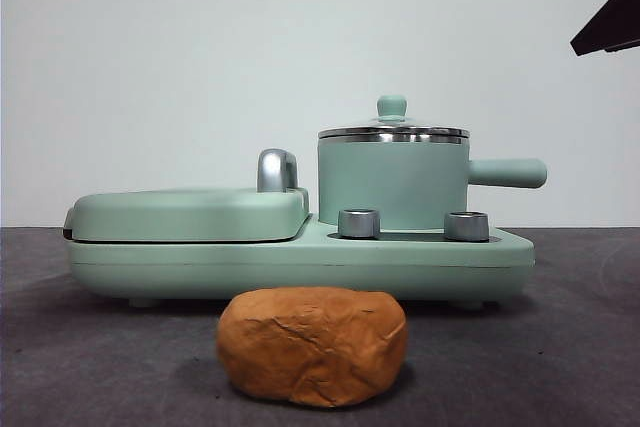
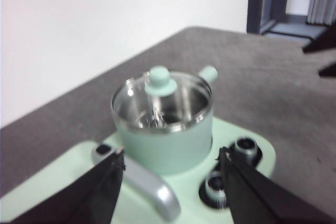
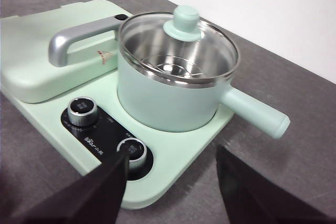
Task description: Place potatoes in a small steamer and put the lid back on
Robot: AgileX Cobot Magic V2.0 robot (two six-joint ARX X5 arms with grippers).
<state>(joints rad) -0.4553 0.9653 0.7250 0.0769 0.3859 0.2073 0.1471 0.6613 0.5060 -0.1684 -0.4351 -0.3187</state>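
Observation:
My left gripper grabs the glass lid by its narrow mint knob next, since the lid spans the whole pot, wider than my open fingers.
The orange-brown lumpy potato lies on the dark table in front of the appliance. The mint steamer pot stands on the appliance's right side, handle pointing right, with the glass lid and its mint knob on top. The pot also shows in the left wrist view and the right wrist view, lid on, a steel rack inside. My left gripper is open and empty, above the appliance near the pot. My right gripper is open and empty, in the air to the right of the appliance. Both arms show only as black tips at the front view's top corners.
The mint appliance base carries a flat griddle cover with a chrome handle on its left and two steel dials at its front. Dark table surface lies on both sides of the potato.

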